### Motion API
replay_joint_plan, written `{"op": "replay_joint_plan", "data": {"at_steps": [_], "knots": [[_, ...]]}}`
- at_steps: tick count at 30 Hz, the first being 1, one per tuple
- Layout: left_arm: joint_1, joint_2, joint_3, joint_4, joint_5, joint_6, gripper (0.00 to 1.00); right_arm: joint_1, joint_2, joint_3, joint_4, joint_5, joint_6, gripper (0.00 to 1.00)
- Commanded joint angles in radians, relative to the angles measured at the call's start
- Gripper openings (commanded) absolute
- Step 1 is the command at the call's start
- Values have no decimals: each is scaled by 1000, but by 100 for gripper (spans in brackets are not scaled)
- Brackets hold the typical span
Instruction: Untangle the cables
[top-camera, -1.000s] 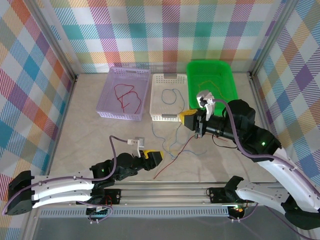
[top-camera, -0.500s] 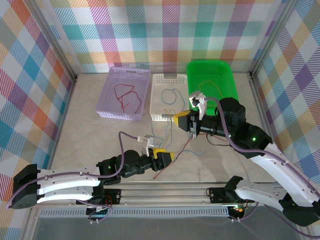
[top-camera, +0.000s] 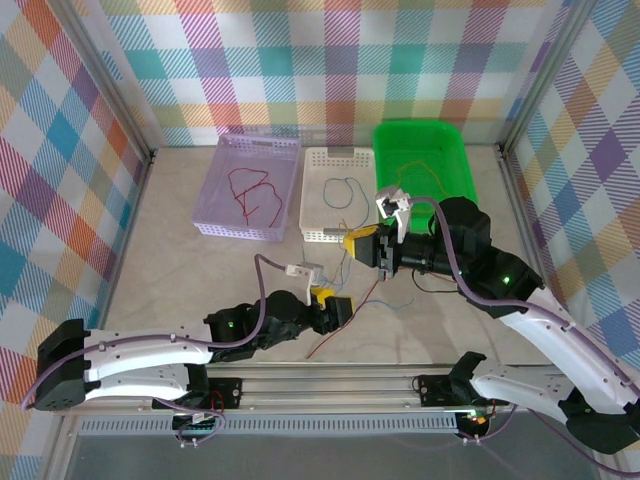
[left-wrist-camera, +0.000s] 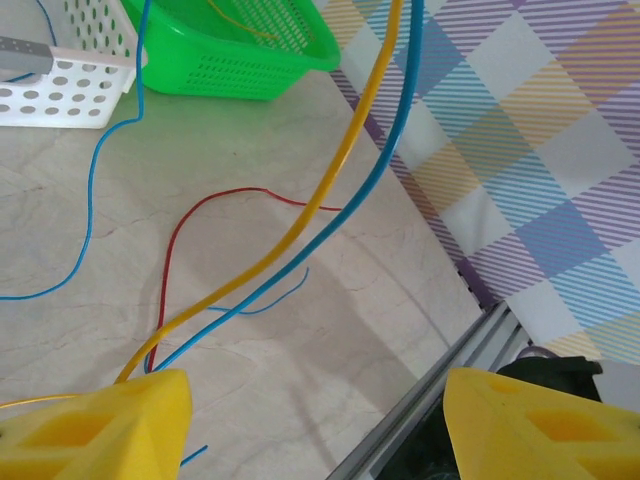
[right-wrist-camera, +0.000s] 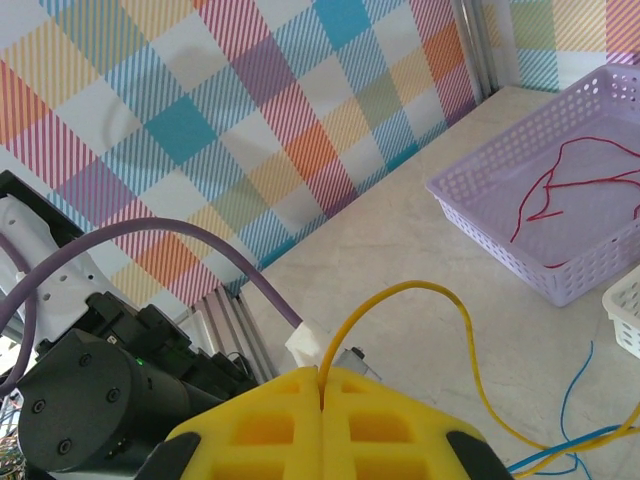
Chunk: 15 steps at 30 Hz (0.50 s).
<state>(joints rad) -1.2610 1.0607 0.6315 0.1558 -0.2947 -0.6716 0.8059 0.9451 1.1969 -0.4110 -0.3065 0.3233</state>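
Note:
The blue cable (top-camera: 348, 272) is the only one my left gripper should grab next, on its raised part beside the yellow cable, to untangle the two cables.
The cables lie tangled on the table between the two arms. My right gripper (right-wrist-camera: 320, 378) is shut on a yellow cable (right-wrist-camera: 420, 288), which arches up from its fingertips and drops to the table. In the top view the right gripper (top-camera: 350, 241) hangs in front of the white basket. My left gripper (top-camera: 335, 305) stands open just below it. In the left wrist view the yellow cable (left-wrist-camera: 330, 190) and a blue cable (left-wrist-camera: 395, 140) slant up past the open left gripper (left-wrist-camera: 315, 400), nothing between its fingers. A red cable (left-wrist-camera: 200, 205) and another blue cable (left-wrist-camera: 90, 200) lie on the table.
Three baskets stand at the back: a purple basket (top-camera: 212, 228) holding a red cable (top-camera: 250, 192), a white basket (top-camera: 335, 153) with a blue cable (top-camera: 345, 188), and a green basket (top-camera: 420, 127) with a yellow cable. The metal rail (top-camera: 330, 385) runs along the near edge.
My left arm has reached right and forward, bringing its open gripper under the right gripper. The right gripper has shifted left, still shut on the yellow cable.

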Motion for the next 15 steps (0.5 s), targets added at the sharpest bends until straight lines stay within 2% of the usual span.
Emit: {"op": "replay_joint_plan", "data": {"at_steps": [1, 7, 15], "knots": [[-11, 35, 49, -39, -35, 33, 67, -2, -18, -12, 40, -27, 14, 0], [-11, 100, 125, -120, -116, 38, 67, -2, -28, -17, 44, -36, 25, 0], [-12, 81, 142, -159, -228, 27, 64, -2, -50, -32, 34, -30, 26, 0]]}}
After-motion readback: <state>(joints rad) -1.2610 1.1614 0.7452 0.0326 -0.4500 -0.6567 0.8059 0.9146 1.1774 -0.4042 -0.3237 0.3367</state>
